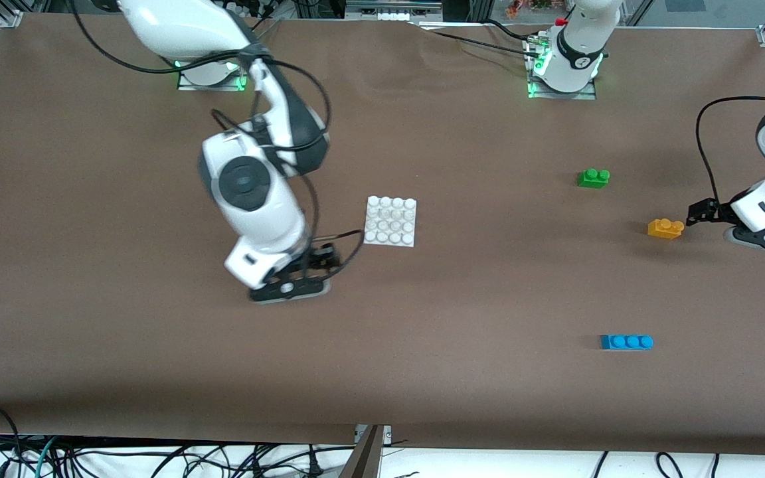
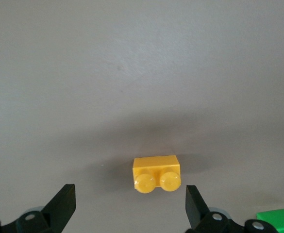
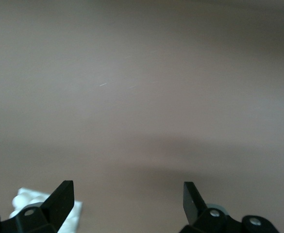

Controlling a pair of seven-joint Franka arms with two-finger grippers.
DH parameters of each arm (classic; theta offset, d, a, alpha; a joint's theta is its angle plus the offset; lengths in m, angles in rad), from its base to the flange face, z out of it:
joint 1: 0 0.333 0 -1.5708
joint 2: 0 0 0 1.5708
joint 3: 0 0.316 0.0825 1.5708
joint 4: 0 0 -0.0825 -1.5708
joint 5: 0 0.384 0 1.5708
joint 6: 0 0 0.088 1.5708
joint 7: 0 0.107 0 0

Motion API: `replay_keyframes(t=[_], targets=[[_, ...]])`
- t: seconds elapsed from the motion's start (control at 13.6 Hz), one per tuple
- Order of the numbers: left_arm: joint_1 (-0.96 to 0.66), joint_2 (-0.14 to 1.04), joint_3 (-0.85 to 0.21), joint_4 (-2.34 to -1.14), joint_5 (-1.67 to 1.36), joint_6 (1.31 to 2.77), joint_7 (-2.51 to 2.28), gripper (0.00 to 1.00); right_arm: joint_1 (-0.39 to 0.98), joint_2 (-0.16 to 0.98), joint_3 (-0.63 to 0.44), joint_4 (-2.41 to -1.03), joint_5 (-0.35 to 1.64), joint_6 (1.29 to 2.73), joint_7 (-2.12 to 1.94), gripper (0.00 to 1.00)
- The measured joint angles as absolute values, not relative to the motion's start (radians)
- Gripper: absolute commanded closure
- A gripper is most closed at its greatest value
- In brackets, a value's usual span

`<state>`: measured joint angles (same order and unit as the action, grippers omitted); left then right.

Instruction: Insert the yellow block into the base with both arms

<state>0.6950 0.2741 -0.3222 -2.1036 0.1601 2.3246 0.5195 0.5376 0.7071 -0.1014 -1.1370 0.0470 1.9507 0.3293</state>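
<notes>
I should take hold of the yellow block (image 1: 665, 228) by its short ends next with my left gripper, to insert it into the white studded base.
The yellow block (image 1: 665, 228) lies studs-up on the brown table toward the left arm's end. My left gripper (image 1: 693, 214) hangs well above the table beside it, open. In the left wrist view the yellow block (image 2: 156, 174) sits just ahead of the open left gripper (image 2: 129, 204), not between the fingertips. The white studded base (image 1: 390, 221) lies flat mid-table. My right gripper (image 1: 329, 255) is open over bare table beside the base. The right wrist view shows the right gripper (image 3: 127, 199) holding nothing, with a corner of the base (image 3: 27, 200) by one finger.
A green two-stud brick (image 1: 594, 177) lies farther from the front camera than the yellow block; its edge (image 2: 277, 218) shows in the left wrist view. A blue three-stud brick (image 1: 627, 342) lies nearer to the camera. Black cables loop from both arms.
</notes>
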Motion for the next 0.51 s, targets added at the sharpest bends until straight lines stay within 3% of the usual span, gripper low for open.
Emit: replay_keyframes(t=[0.37,0.51], targets=[[0.695,0.278,-0.324,-2.170,0.160,2.402,0.520,0.00,0.385,0.674,-0.101,-1.135,0.049,1.910,0.219,0.00],[0.696,0.300,-0.325,-2.206,0.160,2.456,0.531,0.00,0.324,0.603,-0.101,-1.140,0.049,1.850,0.214,0.00]])
